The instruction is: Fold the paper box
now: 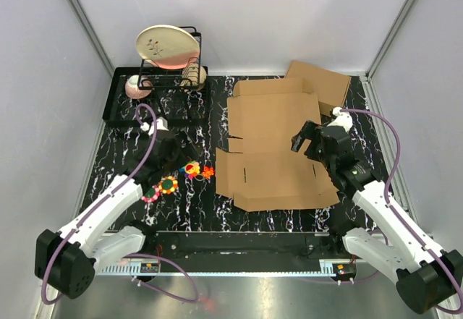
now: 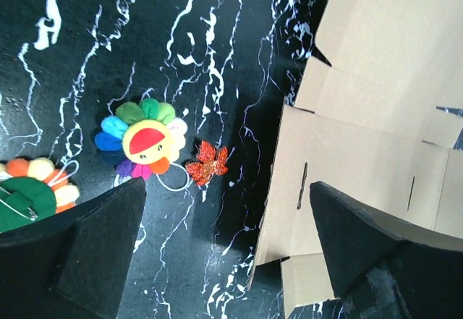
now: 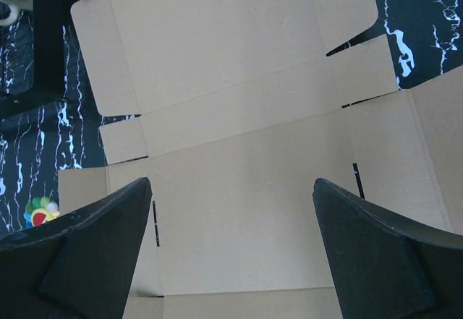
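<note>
I need to pinch the paper box's slotted side edge nearest the red ornament (image 3: 64,190) with my left gripper next. Then it can turn the sheet (image 3: 231,80) for folding.
The paper box (image 1: 271,145) lies unfolded as a flat brown cardboard sheet with flaps and slots on the black marbled table, right of centre. My right gripper (image 1: 307,142) hovers over its right part, open. In the right wrist view the sheet (image 3: 231,80) fills the frame below the wide-apart gripper (image 3: 231,181), with nothing between the fingers. My left gripper (image 1: 182,147) is left of the sheet, also open. In the left wrist view this gripper (image 2: 228,184) straddles bare table and the sheet's left edge (image 2: 347,160), holding nothing.
A second, made-up brown box (image 1: 320,82) sits at the back right, touching the sheet. A black tray (image 1: 119,105) with a dish rack, a plate (image 1: 168,48) and a pink bowl (image 1: 134,86) stands back left. Plush flowers (image 1: 191,168) (image 1: 168,184) and a red ornament (image 1: 208,171) lie left of the sheet.
</note>
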Controlling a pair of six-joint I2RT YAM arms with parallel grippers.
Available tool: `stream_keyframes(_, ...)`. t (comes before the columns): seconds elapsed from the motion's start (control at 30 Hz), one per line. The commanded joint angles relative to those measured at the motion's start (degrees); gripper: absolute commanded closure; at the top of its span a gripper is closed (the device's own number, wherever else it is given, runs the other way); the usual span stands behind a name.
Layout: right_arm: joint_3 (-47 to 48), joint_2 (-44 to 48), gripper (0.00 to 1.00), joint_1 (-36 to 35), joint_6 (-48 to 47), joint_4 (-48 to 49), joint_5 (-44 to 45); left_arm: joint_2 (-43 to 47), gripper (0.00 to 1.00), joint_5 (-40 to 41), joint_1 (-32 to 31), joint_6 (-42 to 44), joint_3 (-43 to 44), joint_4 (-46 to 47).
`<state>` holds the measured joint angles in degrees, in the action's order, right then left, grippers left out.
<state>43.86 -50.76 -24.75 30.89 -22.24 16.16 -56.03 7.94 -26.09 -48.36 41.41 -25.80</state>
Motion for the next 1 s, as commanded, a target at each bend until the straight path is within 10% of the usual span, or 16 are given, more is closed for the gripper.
stream_keyframes(0.0,2.3,0.7,0.0,-0.1,-1.6,0.4,-2.4,2.4,0.01,-2.9,-3.4,-0.5,-3.5,7.1)
stream_keyframes(0.17,3.5,0.2,0.01,-0.1,-1.7,-0.9,-3.6,-2.3,0.01,2.0,-15.3,-0.9,-4.4,10.8)
stream_keyframes(0.47,8.8,0.5,0.03,-0.1,-1.9,-7.6,-6.2,-20.0,0.09,2.0,-16.5,-2.4,-1.6,13.0)
stream_keyframes(0.97,12.7,5.7,0.04,-0.1,-2.2,-14.1,-6.9,-23.2,1.0,-2.2,-16.5,9.8,8.1,12.2)
